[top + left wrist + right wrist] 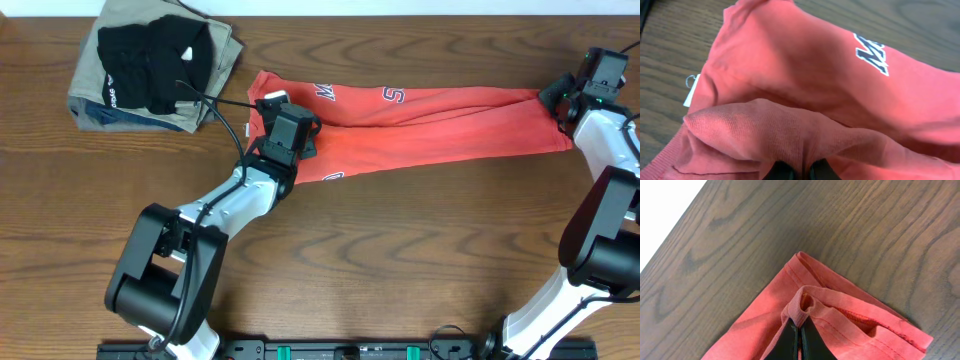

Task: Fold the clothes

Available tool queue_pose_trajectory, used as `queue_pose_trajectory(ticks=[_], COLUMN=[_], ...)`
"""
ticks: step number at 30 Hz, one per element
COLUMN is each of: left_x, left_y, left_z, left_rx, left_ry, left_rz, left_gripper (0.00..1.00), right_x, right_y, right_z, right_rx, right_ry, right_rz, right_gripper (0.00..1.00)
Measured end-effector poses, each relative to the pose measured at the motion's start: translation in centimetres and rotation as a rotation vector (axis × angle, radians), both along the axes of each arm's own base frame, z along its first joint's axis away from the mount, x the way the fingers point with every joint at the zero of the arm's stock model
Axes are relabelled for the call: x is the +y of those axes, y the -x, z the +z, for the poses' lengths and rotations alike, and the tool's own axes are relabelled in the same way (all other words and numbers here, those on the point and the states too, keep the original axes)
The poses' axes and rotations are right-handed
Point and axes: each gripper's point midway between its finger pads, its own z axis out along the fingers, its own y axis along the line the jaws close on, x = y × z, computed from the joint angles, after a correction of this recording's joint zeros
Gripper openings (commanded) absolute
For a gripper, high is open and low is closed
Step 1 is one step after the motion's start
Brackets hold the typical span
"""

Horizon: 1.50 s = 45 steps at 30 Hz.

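The robot's left gripper should open now, because the T-shirt's pinched fold (760, 121) at its fingers overlaps the lettered layer (822, 70), so the T-shirt would stay folded if the gripper opened now.
The clothes, a red-orange T-shirt (430, 122) with white-edged navy lettering, lies stretched in a long band across the far half of the table. My left gripper (283, 132) is shut on a pinched ridge of its cloth (790, 135) at the left end. At the right end my right gripper (562, 100) is shut on the hem; the hem's fold (802, 305) bunches just ahead of the black fingertips (790, 337). A white label (691, 91) shows at the shirt's left edge.
A folded black garment (150, 62) rests on a folded khaki one (215, 75) at the far left corner. A black cable (215, 105) runs from there to the left arm. The table's far edge (670, 235) lies close behind the right gripper.
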Motion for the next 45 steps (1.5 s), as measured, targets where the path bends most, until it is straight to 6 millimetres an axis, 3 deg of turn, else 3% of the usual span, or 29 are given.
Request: queue_pose_trajectory(ticks=[2, 3, 5, 7, 8, 12, 18, 22, 27, 30, 35, 40, 45], left_x=[0.2, 0.3, 0.7, 1.2, 1.6, 2.8, 3.3, 3.8, 3.2, 2.5, 1.7, 1.4, 1.2], left_y=[0.0, 0.0, -0.1, -0.2, -0.3, -0.1, 1.0, 2.3, 3.1, 3.6, 5.6, 7.6, 9.3], left_z=[-0.2, -0.2, -0.3, -0.3, -0.3, -0.6, -1.6, -1.3, 3.2, 4.3, 2.4, 0.7, -0.1], left_rx=[0.004, 0.005, 0.007, 0.008, 0.007, 0.026, 0.087, 0.134, 0.083, 0.080, 0.199, 0.306, 0.387], left_ry=[-0.007, -0.008, -0.019, -0.019, -0.028, -0.045, -0.080, -0.101, -0.034, 0.008, 0.033, 0.047, 0.057], left_rz=[0.006, 0.009, 0.011, 0.031, 0.034, 0.061, 0.053, 0.047, 0.013, -0.022, -0.076, -0.105, -0.124], left_gripper=[0.06, 0.11, 0.32, 0.46, 0.54, 0.77, 0.86, 0.98, 1.00, 1.00, 1.00, 0.98, 0.98], right_x=[-0.2, -0.2, -0.4, -0.5, -0.5, -0.5, -0.8, -2.1, -5.0, -6.1, -6.2, -5.0, -3.8], right_y=[0.1, 0.1, 0.2, 0.2, 0.2, 0.6, 2.2, 3.2, 4.0, 4.8, 4.9, 4.3, 3.7], right_z=[0.0, 0.0, 0.0, 0.0, 0.0, -0.2, -1.3, -1.3, -0.5, -0.7, -0.8, -0.8, -3.0], right_rx=[0.003, 0.004, 0.006, 0.009, 0.011, 0.038, 0.125, 0.167, 0.174, 0.185, 0.176, 0.160, 0.167], right_ry=[0.008, 0.011, 0.017, 0.026, 0.028, 0.047, 0.058, 0.080, 0.106, 0.091, 0.080, 0.085, 0.058], right_rz=[-0.007, -0.011, -0.018, -0.018, -0.018, 0.006, 0.010, 0.002, 0.031, 0.069, 0.148, 0.284, 0.391], right_gripper=[0.09, 0.23, 0.59, 0.94, 0.99, 0.99, 0.99, 0.99, 0.99, 0.99, 0.99, 0.99, 0.99])
